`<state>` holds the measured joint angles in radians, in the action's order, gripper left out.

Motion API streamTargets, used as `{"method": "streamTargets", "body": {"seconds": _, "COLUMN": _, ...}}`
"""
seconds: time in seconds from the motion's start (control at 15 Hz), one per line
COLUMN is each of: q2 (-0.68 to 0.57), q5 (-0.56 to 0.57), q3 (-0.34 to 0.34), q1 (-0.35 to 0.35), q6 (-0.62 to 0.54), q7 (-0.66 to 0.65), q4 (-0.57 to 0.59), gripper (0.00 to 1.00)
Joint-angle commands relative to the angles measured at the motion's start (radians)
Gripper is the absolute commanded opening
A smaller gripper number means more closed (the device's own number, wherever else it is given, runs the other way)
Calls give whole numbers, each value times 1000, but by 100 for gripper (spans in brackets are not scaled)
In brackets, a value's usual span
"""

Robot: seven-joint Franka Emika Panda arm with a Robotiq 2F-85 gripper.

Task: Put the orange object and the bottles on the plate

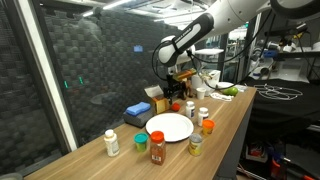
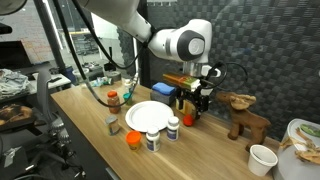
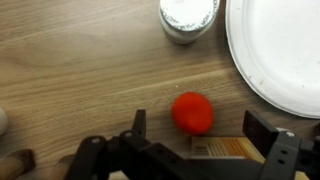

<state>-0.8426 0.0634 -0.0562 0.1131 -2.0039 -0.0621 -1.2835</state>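
The red-orange ball [image 1: 176,107] [image 3: 192,112] is below the robot's fingers in an exterior view, so the gripper should go lower first and then close on the ball.
A small red-orange ball [image 3: 192,112] lies on the wooden table next to the white plate [image 3: 275,50]; it also shows in both exterior views [image 1: 177,105] [image 2: 189,118]. My gripper [image 3: 200,128] is open and empty, low over the ball with a finger on each side [image 1: 178,93] [image 2: 195,100]. An orange object [image 1: 207,126] [image 2: 133,139] sits by the plate's rim [image 1: 170,135] [image 2: 148,125]. Several small bottles stand around the plate, among them a white-capped one [image 3: 188,18] [image 2: 173,129], a red-labelled one [image 1: 157,146] and a white one [image 1: 111,142].
A small striped box [image 3: 225,148] lies right under the gripper beside the ball. A blue cloth [image 1: 137,108] and a yellow box [image 1: 160,100] sit by the mesh wall. A plush animal figure [image 2: 243,115] and a paper cup [image 2: 262,158] stand further along the table.
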Motion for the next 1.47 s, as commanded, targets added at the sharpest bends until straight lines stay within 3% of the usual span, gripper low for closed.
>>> {"method": "streamTargets", "body": {"seconds": 0.0, "q2": -68, "q5": -18, "q3": -8, "q1": 0, "q6": 36, "q7": 2, "q4": 96, "gripper": 100}}
{"method": "streamTargets", "body": {"seconds": 0.33, "q2": -121, "q5": -18, "q3": -8, "q1": -1, "q6": 44, "q7": -1, "q4": 163, "gripper": 100}}
{"method": "streamTargets", "body": {"seconds": 0.4, "q2": -128, "q5": -17, "q3": -8, "q1": -1, "q6": 49, "q7": 0, "q4": 171, "gripper": 75}}
{"method": "streamTargets", "body": {"seconds": 0.53, "q2": -134, "q5": -15, "q3": -9, "q1": 0, "q6": 57, "q7": 2, "q4": 178, "gripper": 66}}
{"method": "streamTargets", "body": {"seconds": 0.87, "q2": -111, "q5": -12, "q3": -17, "q1": 9, "q6": 53, "q7": 5, "q4": 144, "gripper": 27}}
{"method": "streamTargets", "body": {"seconds": 1.4, "q2": 1, "q5": -9, "q3": -23, "q1": -4, "q6": 14, "q7": -3, "q4": 34, "gripper": 25}}
